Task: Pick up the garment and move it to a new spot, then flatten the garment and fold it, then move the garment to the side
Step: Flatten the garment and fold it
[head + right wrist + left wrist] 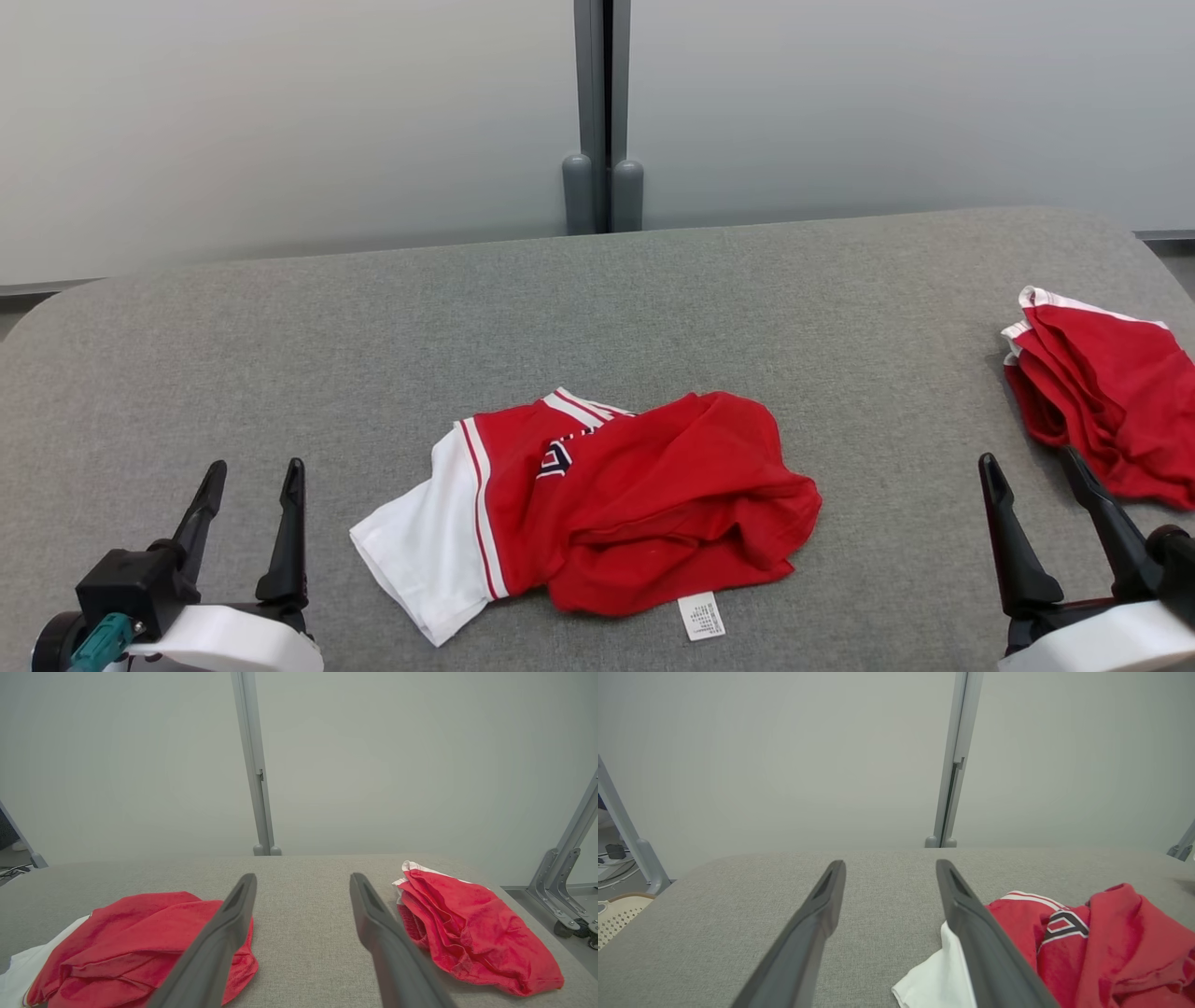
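Observation:
My right gripper next needs to pick up the crumpled garment (644, 509) on the padded table by its bottom hem (797, 506). Then it can flatten the garment.
A crumpled red garment (644, 509) with a white sleeve and a white label lies on the grey padded table (373, 327), near the front middle. It appears at the lower right of the left wrist view as the garment (1101, 947), and at the lower left of the right wrist view as the garment (135, 942). My left gripper (256, 479) stands open at the lower left, left of the white sleeve and apart from it. My right gripper (1030, 465) stands open at the lower right, with nothing between its fingers.
A second red garment (1102, 397) with white trim lies bunched at the table's right edge, just beyond my right gripper; it is also in the right wrist view (467, 924). A grey post (602, 112) and pale wall stand behind the table. Bare table stretches across the back and left.

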Available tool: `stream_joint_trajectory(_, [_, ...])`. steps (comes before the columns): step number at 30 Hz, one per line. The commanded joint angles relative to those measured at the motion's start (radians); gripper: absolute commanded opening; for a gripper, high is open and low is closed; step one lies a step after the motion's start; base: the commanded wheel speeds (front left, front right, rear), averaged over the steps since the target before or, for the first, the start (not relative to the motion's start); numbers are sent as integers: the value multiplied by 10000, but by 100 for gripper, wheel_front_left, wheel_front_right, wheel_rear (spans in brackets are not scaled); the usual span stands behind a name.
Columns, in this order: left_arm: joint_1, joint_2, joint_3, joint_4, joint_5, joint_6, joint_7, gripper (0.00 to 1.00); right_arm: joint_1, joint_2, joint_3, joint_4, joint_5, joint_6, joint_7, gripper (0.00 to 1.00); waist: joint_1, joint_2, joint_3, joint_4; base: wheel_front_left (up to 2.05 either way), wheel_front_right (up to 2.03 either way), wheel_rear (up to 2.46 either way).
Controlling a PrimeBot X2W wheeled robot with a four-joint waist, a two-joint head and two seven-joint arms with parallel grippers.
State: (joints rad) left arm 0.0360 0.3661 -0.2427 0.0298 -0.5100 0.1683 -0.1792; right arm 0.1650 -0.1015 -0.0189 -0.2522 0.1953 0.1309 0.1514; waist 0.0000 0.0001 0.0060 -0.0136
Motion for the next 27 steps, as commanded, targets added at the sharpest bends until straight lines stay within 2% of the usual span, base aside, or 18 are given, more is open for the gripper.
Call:
stream_joint_trajectory(1, [19, 42, 0, -56, 49, 44, 8, 100, 130, 6, -16, -54, 49, -4, 36, 100, 0, -1, -1, 35, 0, 0, 0])
stream_joint_trajectory(7, [-354, -2, -208, -136, 106, 99, 302, 100, 61, 33, -104, -160, 24, -3, -28, 100, 0, -1, 248, 138, 0, 0, 0])
stream_joint_trajectory(11, [-953, -174, -645, 405, -6, -225, 877, 100, -247, 23, -42, -215, -2, -4, -94, 100, 0, -1, 715, 68, 0, 0, 0])
stream_joint_trajectory(16, [-1874, -441, -1137, 2355, -313, -732, 1870, 100, -545, 53, 141, -39, 59, -4, -157, 100, 0, -1, 1321, -152, 0, 0, 0])
stream_joint_trajectory(23, [-2540, -777, -1251, 4758, -914, -1321, 2495, 100, -630, 121, 83, 325, 139, -3, -290, 100, 0, -1, 1721, -302, 0, 0, 0])
stream_joint_trajectory(24, [-2590, -812, -1319, 4954, -907, -1441, 2504, 69, -642, 107, 61, 386, 131, -4, -286, 100, 0, -1, 1745, -298, 0, 0, 0])
stream_joint_trajectory(25, [-2621, -836, -1348, 5105, -903, -1504, 2425, 15, -665, 89, 38, 434, 165, -3, -299, 100, 0, -1, 1763, -295, 0, 0, 0])
stream_joint_trajectory(26, [-2666, -858, -1368, 5247, -897, -1556, 2376, 0, -684, 50, -16, 519, 179, -3, -296, 100, 0, -1, 1781, -292, 0, 0, 0])
stream_joint_trajectory(27, [-2716, -872, -1394, 5369, -899, -1608, 2343, 0, -697, 22, -72, 626, 213, -4, -280, 100, 0, -1, 1798, -288, 0, 0, 0])
